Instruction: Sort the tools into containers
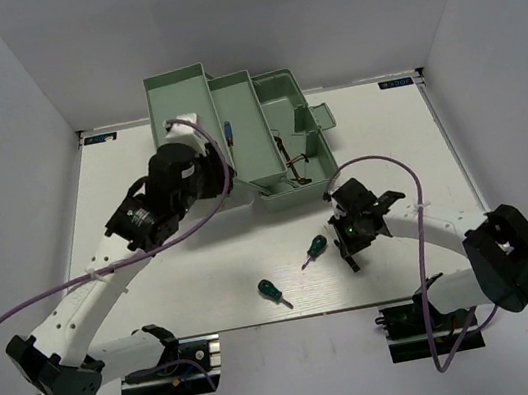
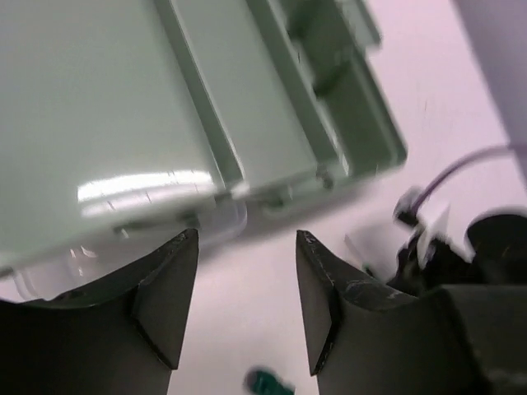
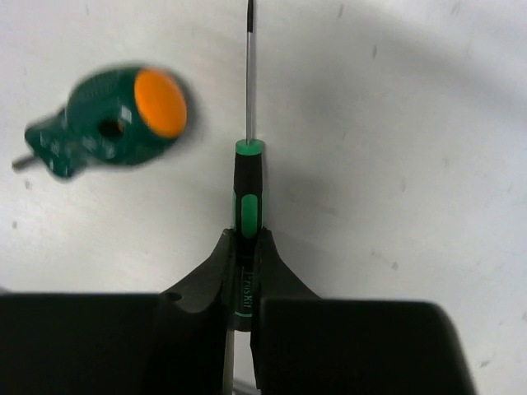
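Note:
I will grab the stubby screwdriver next with my left gripper by its green handle (image 1: 268, 288) (image 2: 268, 383), and its metal stem will stay free to go into a tray.
My right gripper (image 3: 248, 240) is shut on the handle of a slim black-and-green screwdriver (image 3: 249, 177), whose shaft points away over the table. A stubby green screwdriver (image 3: 115, 123) with an orange cap lies just left of it, and shows in the top view (image 1: 313, 248). A second stubby green one (image 1: 272, 292) lies nearer the front edge. The mint-green toolbox trays (image 1: 181, 95) stand at the back. A blue-handled screwdriver (image 1: 229, 132) lies in the middle tray, and dark hex keys (image 1: 294, 162) lie in the right tray. My left gripper (image 2: 247, 247) is open and empty beside the toolbox's near edge.
The right arm (image 2: 461, 255) shows at the right of the left wrist view. A blurred green tool (image 2: 268, 381) lies on the table below my left fingers. A purple cable (image 1: 385, 162) arcs over the table right of the toolbox. White walls close in the table.

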